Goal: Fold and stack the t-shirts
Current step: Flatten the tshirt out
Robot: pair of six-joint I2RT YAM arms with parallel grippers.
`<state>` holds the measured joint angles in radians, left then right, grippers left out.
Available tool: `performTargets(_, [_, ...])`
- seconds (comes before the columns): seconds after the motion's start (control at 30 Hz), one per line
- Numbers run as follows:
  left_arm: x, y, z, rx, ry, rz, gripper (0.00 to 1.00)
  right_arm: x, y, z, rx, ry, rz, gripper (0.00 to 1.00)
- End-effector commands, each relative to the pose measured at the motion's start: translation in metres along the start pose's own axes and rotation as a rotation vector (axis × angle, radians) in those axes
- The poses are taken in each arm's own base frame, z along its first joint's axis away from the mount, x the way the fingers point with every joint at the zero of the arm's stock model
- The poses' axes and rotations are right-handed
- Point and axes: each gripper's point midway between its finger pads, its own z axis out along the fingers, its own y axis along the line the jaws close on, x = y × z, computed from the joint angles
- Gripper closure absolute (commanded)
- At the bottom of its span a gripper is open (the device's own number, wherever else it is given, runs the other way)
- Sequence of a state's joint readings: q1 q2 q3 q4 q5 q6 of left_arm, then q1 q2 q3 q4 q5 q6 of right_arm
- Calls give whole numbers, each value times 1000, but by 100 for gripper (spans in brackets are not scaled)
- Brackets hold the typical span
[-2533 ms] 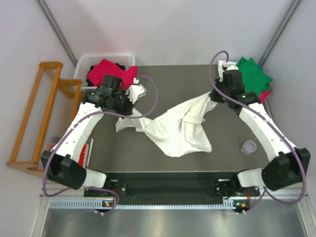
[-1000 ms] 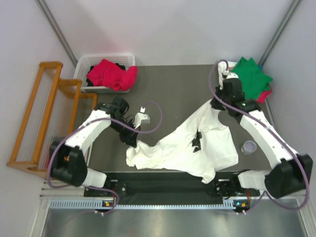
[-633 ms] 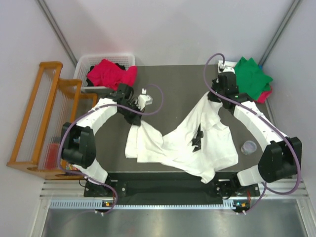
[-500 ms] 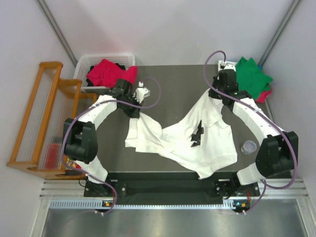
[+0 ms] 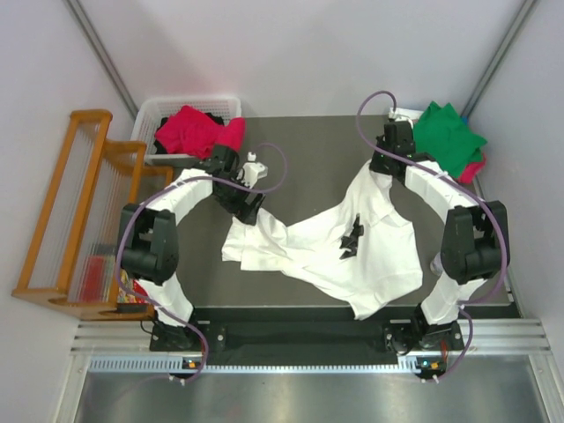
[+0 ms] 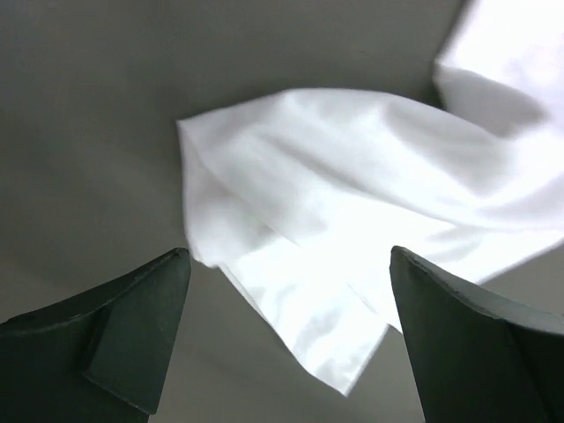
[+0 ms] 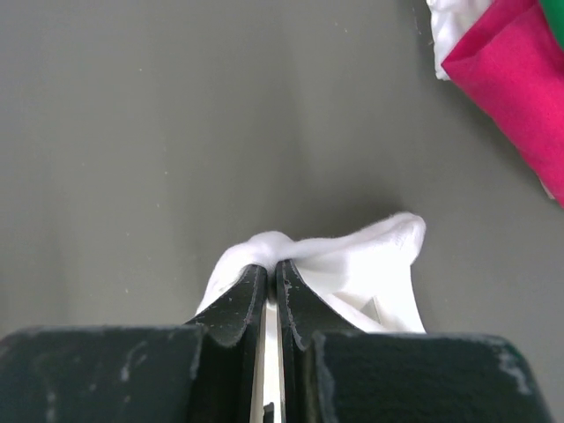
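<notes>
The pinched white cloth hangs just above flat, bare table, free of the crimson-pink shirt, and would land on the tabletop. My right gripper releases it now.
A large white t-shirt [image 5: 335, 251] with a small black chest print [image 5: 352, 238] lies crumpled across the dark table. My right gripper [image 7: 271, 267] is shut on a pinch of its white cloth [image 7: 352, 264] near the table's far right. My left gripper [image 6: 291, 256] stands wide open above the shirt's left edge [image 6: 352, 203], nothing between its fingers [image 6: 132, 326]. In the top view it [image 5: 249, 207] hovers at the shirt's upper left corner. A green t-shirt [image 5: 448, 137] lies on a crimson-pink one [image 5: 476, 167] at the far right; another crimson-pink shirt [image 5: 198, 130] fills the basket.
The white slotted basket [image 5: 154, 110] stands at the far left corner. A wooden rack [image 5: 84, 211] stands left of the table. A small round cap [image 5: 438, 263] lies by the shirt's right edge, partly behind the right arm.
The left gripper has opened and let go of the shirt's left corner, which now lies on the table. Both arms moved down toward the table, spreading the shirt.
</notes>
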<state>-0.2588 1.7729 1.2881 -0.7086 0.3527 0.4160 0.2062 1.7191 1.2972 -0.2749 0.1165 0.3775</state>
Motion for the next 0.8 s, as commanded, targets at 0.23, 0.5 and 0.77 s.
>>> performTargets(0.23, [70, -135, -58, 14, 43, 495, 1, -38, 11, -9, -53, -108, 22, 100])
performTargets(0.5, [119, -117, -27, -38, 184, 480, 3, -32, 7, -5, -39, -92, 16, 100])
performTargets(0.77, [111, -113, -2, -37, 188, 472, 2, -26, 8, -4, -45, -75, 17, 100])
